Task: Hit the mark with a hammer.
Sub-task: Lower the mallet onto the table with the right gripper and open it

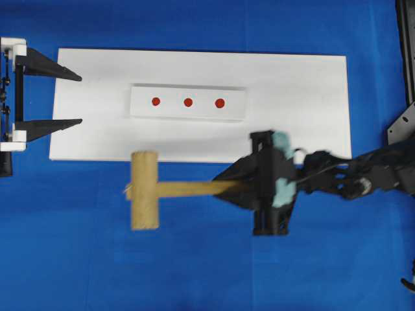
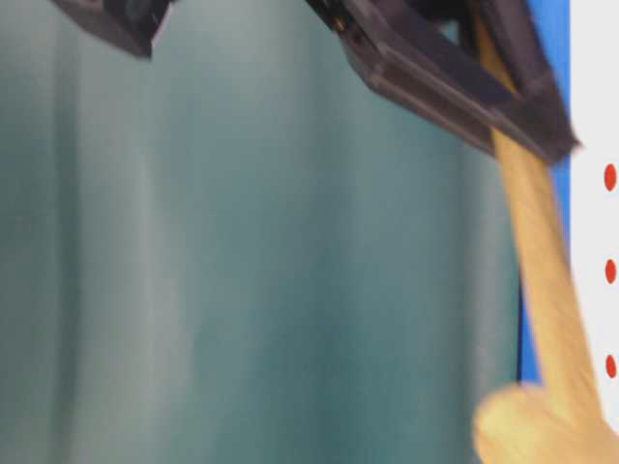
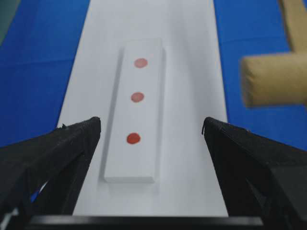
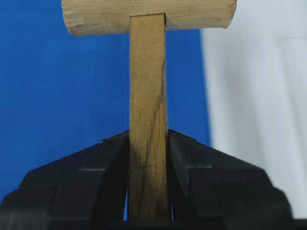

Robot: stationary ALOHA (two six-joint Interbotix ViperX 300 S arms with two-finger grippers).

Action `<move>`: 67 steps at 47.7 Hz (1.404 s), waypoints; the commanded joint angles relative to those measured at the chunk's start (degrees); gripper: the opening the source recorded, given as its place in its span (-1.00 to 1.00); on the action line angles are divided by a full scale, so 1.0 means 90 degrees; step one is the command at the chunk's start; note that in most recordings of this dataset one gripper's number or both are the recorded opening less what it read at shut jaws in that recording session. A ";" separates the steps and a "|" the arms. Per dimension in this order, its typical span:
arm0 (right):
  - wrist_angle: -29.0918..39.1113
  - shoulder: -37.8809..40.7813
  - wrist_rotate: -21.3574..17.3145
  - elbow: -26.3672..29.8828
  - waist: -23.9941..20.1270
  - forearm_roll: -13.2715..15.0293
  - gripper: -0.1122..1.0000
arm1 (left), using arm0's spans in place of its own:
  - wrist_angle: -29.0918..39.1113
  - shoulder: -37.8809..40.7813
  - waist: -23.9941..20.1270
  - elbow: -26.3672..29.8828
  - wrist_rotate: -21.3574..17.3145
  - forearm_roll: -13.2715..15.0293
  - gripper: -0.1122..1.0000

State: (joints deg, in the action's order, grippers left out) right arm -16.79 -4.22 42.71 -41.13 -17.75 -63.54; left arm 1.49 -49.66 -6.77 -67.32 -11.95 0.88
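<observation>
The hammer's head [image 1: 144,190] is above the blue cloth, so my right gripper must keep holding the hammer. I should lower the hammer about 14 cm first, then open my right gripper to let go.
The hammer [image 1: 146,190] is a light wooden mallet. Its head lies over the blue cloth just in front of the white board [image 1: 305,84]. My right gripper [image 1: 227,188] is shut on the hammer's handle [image 4: 147,96], with the head [image 4: 148,17] pointing away from it. It also shows in the table-level view [image 2: 546,290] and the left wrist view [image 3: 276,79]. Three red marks [image 1: 188,102] sit in a row on a white block [image 1: 237,103] in the board's middle. My left gripper [image 1: 81,99] is open and empty at the board's left end, facing the block [image 3: 120,158].
A blue cloth [image 1: 78,259] covers the table around the white board. A black stand part [image 1: 403,123] sits at the right edge.
</observation>
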 commanded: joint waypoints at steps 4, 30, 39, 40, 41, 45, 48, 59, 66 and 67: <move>-0.0107 0.0479 -0.0010 0.0693 -0.0215 -0.0264 -0.64 | -0.0059 0.0020 -0.0020 0.0039 0.0020 0.0020 0.75; -0.0557 0.1475 -0.0010 0.1074 -0.0596 -0.0625 -0.64 | -0.0068 0.0020 -0.0010 -0.0029 0.0029 0.0029 0.75; -0.0557 0.1914 -0.0010 0.1094 -0.0596 -0.0625 -0.64 | -0.0127 0.0020 -0.0010 -0.0029 0.0029 0.0029 0.75; -0.0557 0.1953 -0.0010 0.1104 -0.0596 -0.0625 -0.64 | -0.0137 0.0010 -0.0020 -0.0029 0.0029 0.0029 0.75; -0.0566 0.1982 -0.0020 0.1104 -0.0596 -0.0635 -0.64 | -0.0146 0.0020 -0.0020 -0.0029 0.0029 0.0029 0.75; -0.0566 0.2139 -0.0088 0.1113 -0.0596 -0.0625 -0.64 | -0.0186 0.0020 -0.0020 -0.0029 0.0029 0.0029 0.75; -0.0596 0.2217 -0.0137 0.1113 -0.0596 -0.0625 -0.64 | -0.0195 0.0010 -0.0020 -0.0029 0.0029 0.0029 0.75; -0.0625 0.2363 -0.0166 0.1104 -0.0596 -0.0615 -0.64 | -0.0205 0.0020 -0.0039 -0.0039 0.0029 0.0029 0.75; -0.0645 0.2373 -0.0156 0.1055 -0.0596 -0.0586 -0.64 | -0.0205 0.0020 -0.0098 -0.0039 0.0029 0.0020 0.75; -0.0635 0.2383 -0.0156 0.1055 -0.0596 -0.0586 -0.64 | -0.0205 0.0020 -0.0107 -0.0029 0.0020 0.0029 0.75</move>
State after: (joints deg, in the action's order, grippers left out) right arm -22.06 18.02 41.31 -32.08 -23.20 -69.08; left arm 0.18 -49.75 -7.29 -68.12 -11.87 1.05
